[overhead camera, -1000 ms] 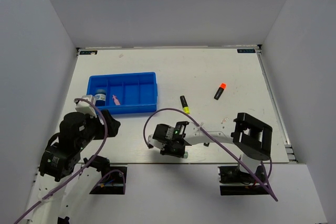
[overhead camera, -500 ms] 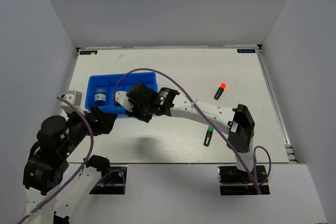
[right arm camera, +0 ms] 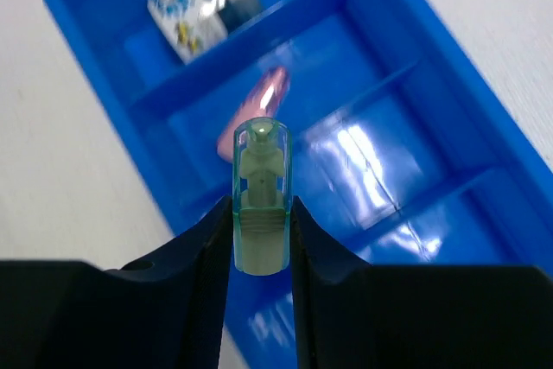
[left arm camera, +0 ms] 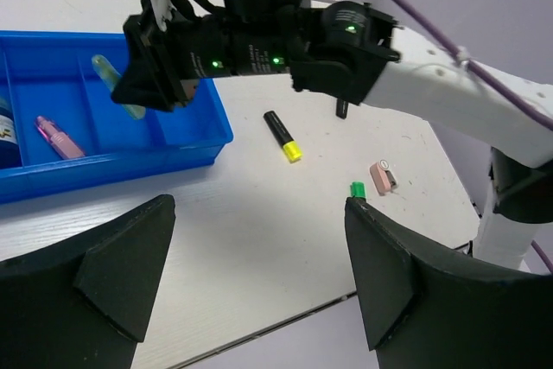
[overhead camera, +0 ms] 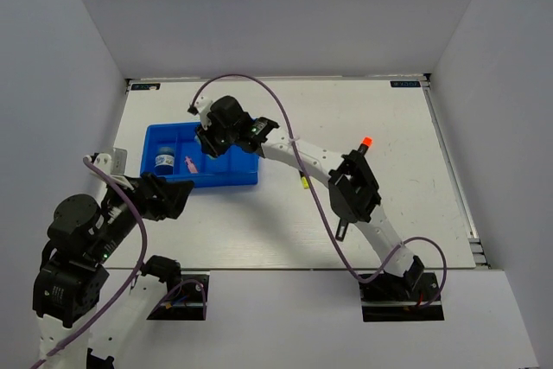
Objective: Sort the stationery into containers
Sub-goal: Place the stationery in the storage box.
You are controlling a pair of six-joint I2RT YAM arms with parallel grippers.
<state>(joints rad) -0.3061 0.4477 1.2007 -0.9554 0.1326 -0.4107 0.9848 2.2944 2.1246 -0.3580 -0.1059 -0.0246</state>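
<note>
The mint stick's low end hangs beside the pink stick's section of the tray and would end in the empty one alongside if I opened. My right gripper keeps holding it now and should move about 6 cm to the left and about 3 cm outward before letting go.
The blue compartment tray lies at the left of the table. My right gripper reaches over it, shut on a mint stick that lies level between the fingers above the middle compartments. The left wrist view shows the stick too. A pink stick and a blue-white cylinder lie in the tray's left compartments. My left gripper is open and empty, near the tray's front left corner. A yellow-capped highlighter, a green cap and an orange-capped highlighter lie on the table.
A small pink item lies beside the green cap. My right arm stretches diagonally across the table and partly hides the highlighters. Grey walls enclose the table on three sides.
My right gripper has swung from the table's front middle, left and away, to above the tray with the mint stick. My left arm has risen.
</note>
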